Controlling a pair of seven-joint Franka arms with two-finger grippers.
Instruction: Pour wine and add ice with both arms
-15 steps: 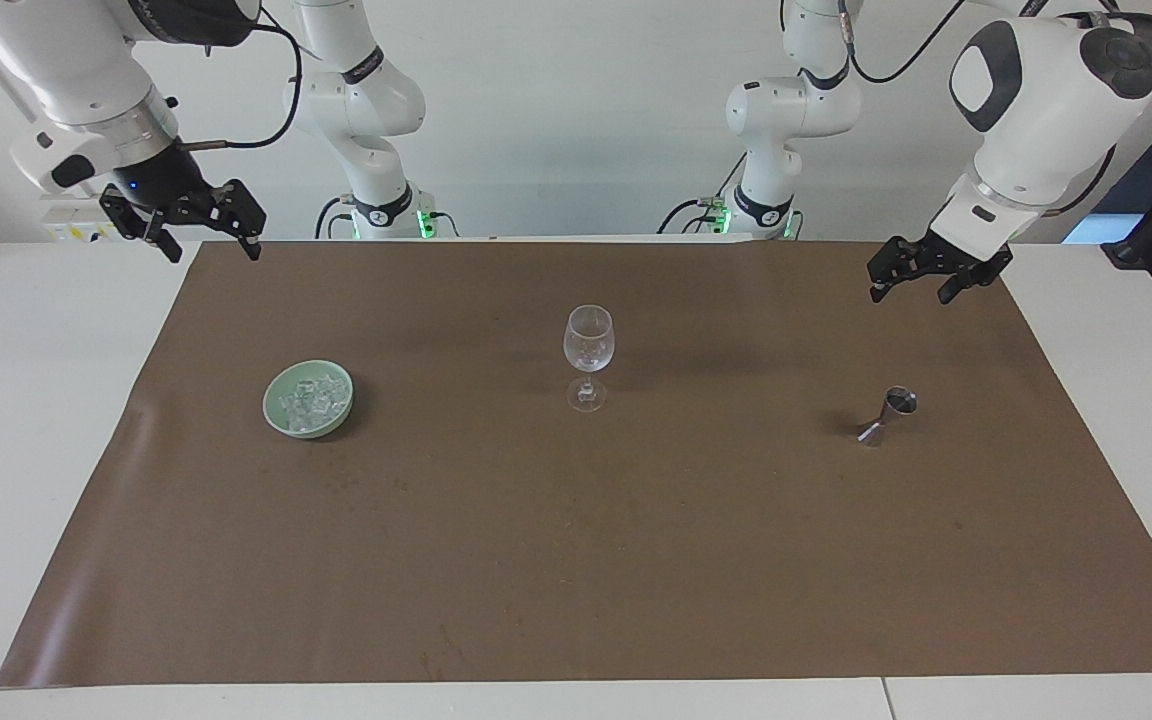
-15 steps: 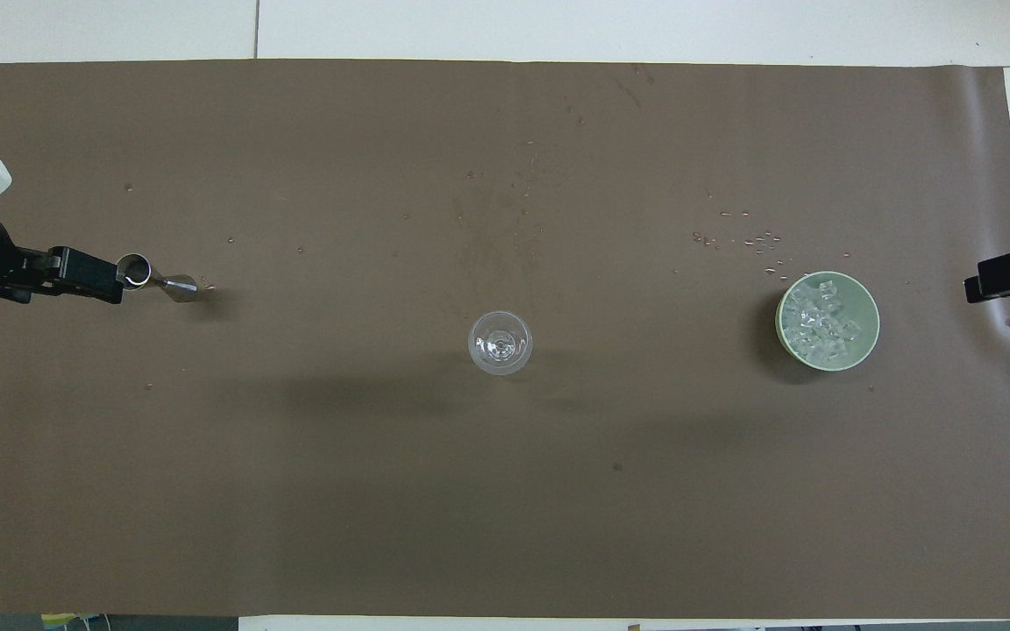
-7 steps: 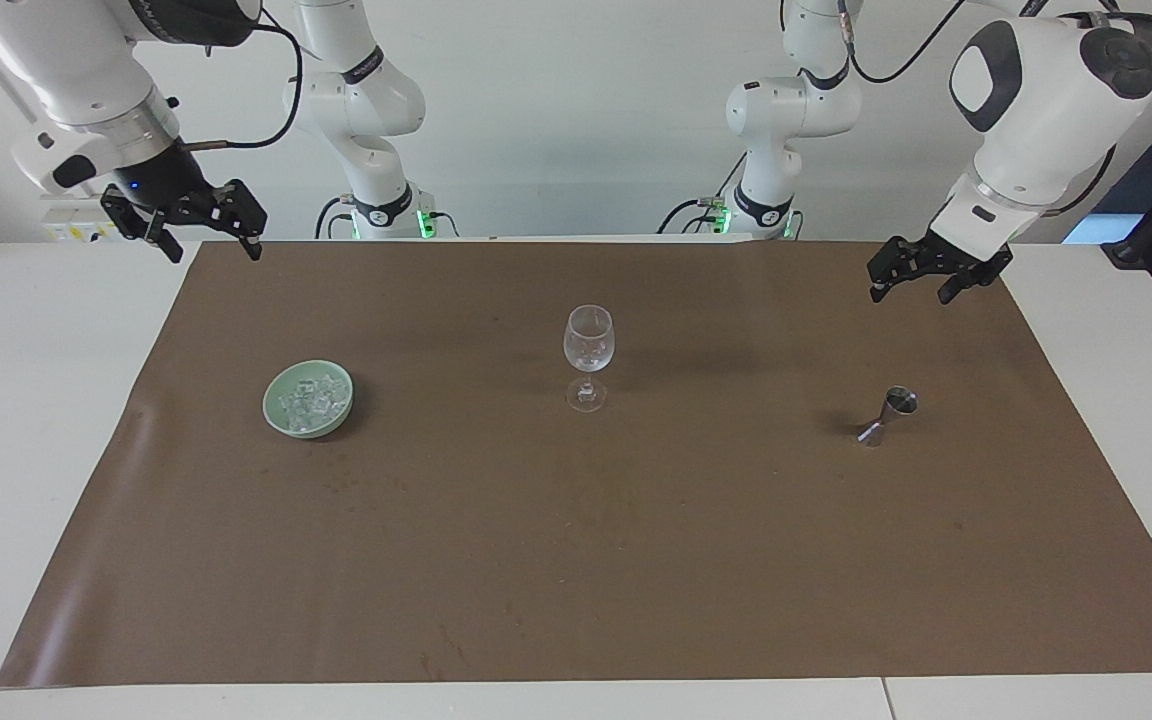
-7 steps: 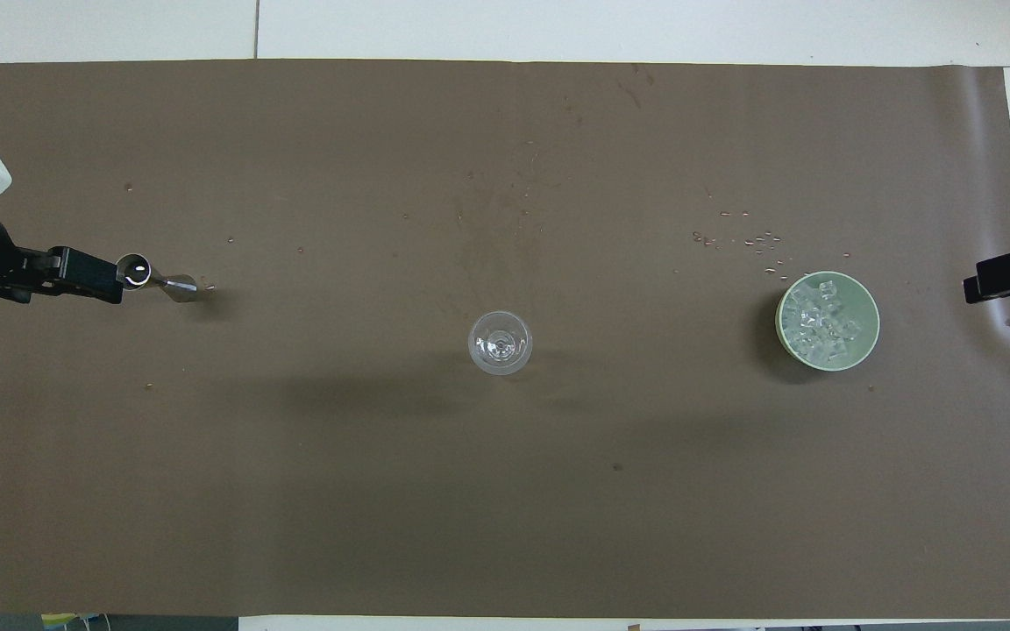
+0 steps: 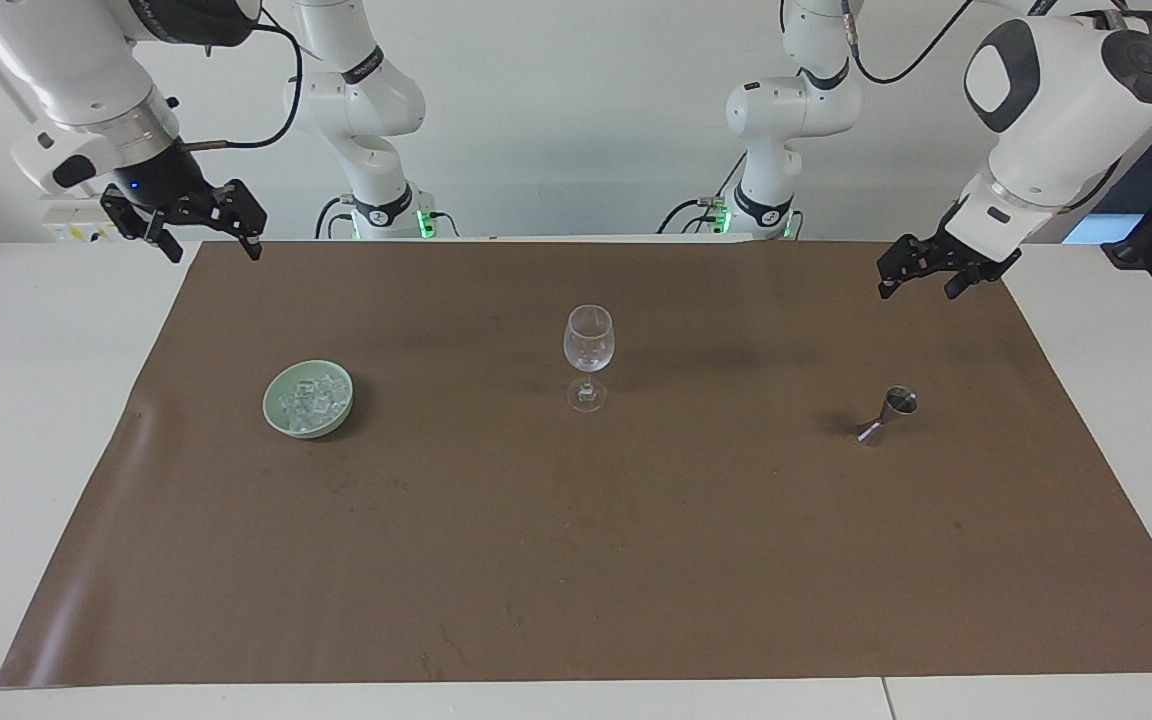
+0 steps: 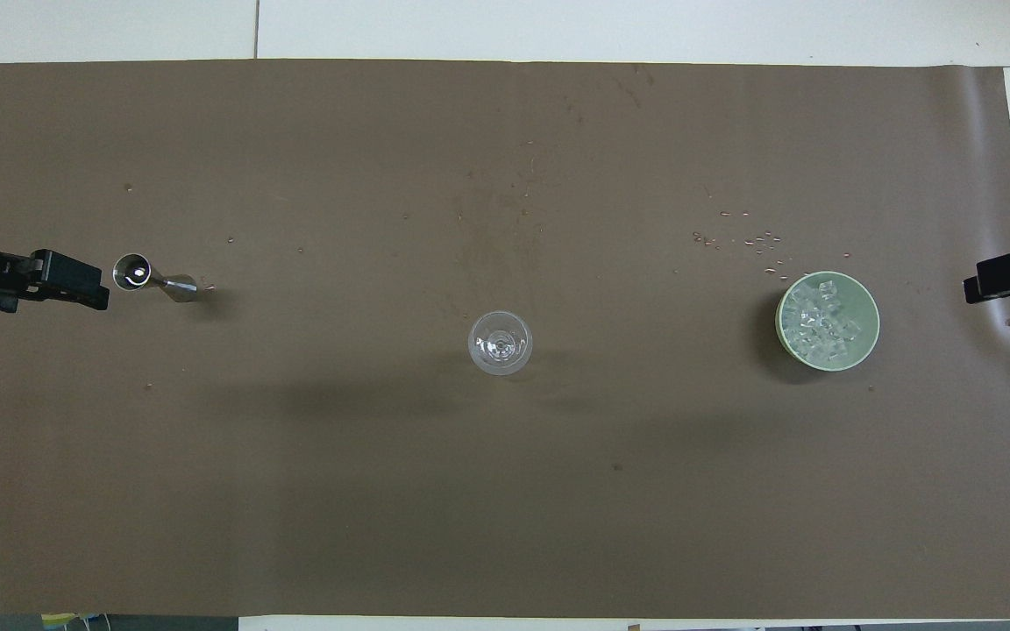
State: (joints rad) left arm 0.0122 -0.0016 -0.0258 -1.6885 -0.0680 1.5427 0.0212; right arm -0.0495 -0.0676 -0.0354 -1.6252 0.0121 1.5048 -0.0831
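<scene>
The jigger widens into sloping cups at both ends. My left gripper needs to grab the jigger by its narrow middle (image 6: 159, 280) between the cups next.
A clear stemmed glass (image 5: 588, 355) (image 6: 501, 343) stands upright mid-mat. Toward the right arm's end sits a pale green bowl (image 5: 281, 425) (image 6: 780, 326) with a heap of ice (image 5: 311, 400) (image 6: 821, 322) in it. A small metal jigger (image 5: 891, 413) (image 6: 150, 277) stands toward the left arm's end. No wine shows; what the jigger holds cannot be told. My left gripper (image 5: 918, 290) (image 6: 75, 282) hangs open and empty above the mat's edge, apart from the jigger. My right gripper (image 5: 214, 252) (image 6: 1000, 279) waits open and empty above the middle of the mat's short edge at its own end.
A brown mat (image 5: 576, 560) covers most of the white table (image 5: 36, 420). Small droplets or crumbs (image 6: 755, 241) lie on the mat just farther from the robots than the bowl. My own two white arms stand at the table's edge.
The left gripper has drifted a little toward the left arm's end of the table, away from the jigger. The right gripper and all objects have stayed put.
</scene>
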